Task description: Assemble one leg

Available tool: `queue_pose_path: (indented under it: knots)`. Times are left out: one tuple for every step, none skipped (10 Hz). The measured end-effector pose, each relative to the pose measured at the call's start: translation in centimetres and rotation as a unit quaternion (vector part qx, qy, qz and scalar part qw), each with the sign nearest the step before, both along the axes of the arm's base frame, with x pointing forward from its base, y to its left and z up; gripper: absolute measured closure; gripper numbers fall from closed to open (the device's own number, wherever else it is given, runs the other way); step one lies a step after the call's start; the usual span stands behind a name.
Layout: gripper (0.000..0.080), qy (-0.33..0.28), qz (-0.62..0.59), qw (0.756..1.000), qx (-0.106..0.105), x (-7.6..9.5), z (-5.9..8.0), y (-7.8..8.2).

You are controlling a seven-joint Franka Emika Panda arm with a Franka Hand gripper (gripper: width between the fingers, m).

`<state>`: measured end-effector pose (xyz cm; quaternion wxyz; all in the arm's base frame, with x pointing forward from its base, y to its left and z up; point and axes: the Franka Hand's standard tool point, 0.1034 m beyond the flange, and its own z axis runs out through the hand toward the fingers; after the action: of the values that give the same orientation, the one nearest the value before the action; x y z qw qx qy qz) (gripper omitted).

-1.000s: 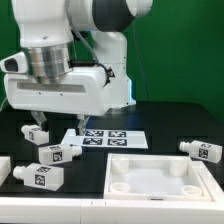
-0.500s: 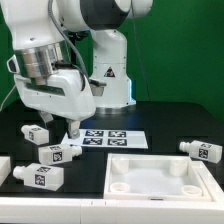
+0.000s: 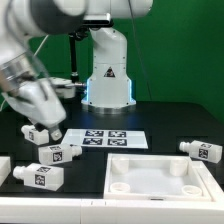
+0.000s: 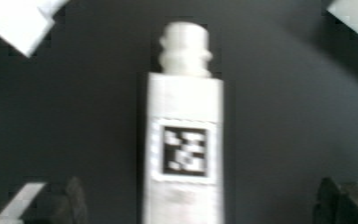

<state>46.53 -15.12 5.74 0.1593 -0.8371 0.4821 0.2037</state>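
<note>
My gripper needs to take hold of the leg by its tagged body [image 3: 54,155] [image 4: 183,170] next, so that its peg end stays free to go into the white tabletop.
Several white legs with square tags lie on the black table: one at the back left [image 3: 37,133], two in front of it [image 3: 55,153] [image 3: 40,177], and one at the exterior view's right [image 3: 203,150]. My gripper [image 3: 50,121] hangs blurred just above the back-left leg. In the wrist view a leg [image 4: 185,120] lies lengthwise between my open gripper [image 4: 202,205], its peg end pointing away, and the dark fingertips [image 4: 60,200] stand apart on either side without touching it.
The large white square tabletop [image 3: 160,180] lies at the front right. The marker board [image 3: 100,138] lies flat at the middle. A white piece [image 3: 3,166] shows at the left edge. The robot base [image 3: 108,75] stands behind.
The arm has swung toward the exterior view's left and tilted. The gripper stays low over the back-left leg. No leg has moved.
</note>
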Motion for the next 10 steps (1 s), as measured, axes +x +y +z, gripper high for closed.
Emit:
queue_pose_path:
  knots:
    - [0.0151,0.014,0.009,1.0,0.024,0.0,0.1,0.1]
    - [0.0151,0.032,0.008,0.998,0.045,-0.4,-0.2,-0.1]
    - [0.0151,0.056,0.009,0.996,0.075,-0.8,-0.3,-0.2]
    - [0.0151,0.084,0.008,0.99,0.113,-0.9,-0.8,-0.7]
    - [0.0151,0.096,0.009,0.986,0.139,-0.7,-1.9,-1.4]
    - [0.0151,0.112,0.006,0.979,0.169,-1.0,-2.3,-1.5]
    - [0.0151,0.107,0.011,0.981,0.162,-0.5,-2.5,-1.4]
    - [0.0151,0.106,0.013,0.981,0.162,-0.4,-2.3,-1.2]
    - [0.0151,0.108,0.012,0.981,0.162,-0.6,-2.5,-1.2]
    - [0.0151,0.11,0.009,0.981,0.163,-0.4,-2.7,-0.9]
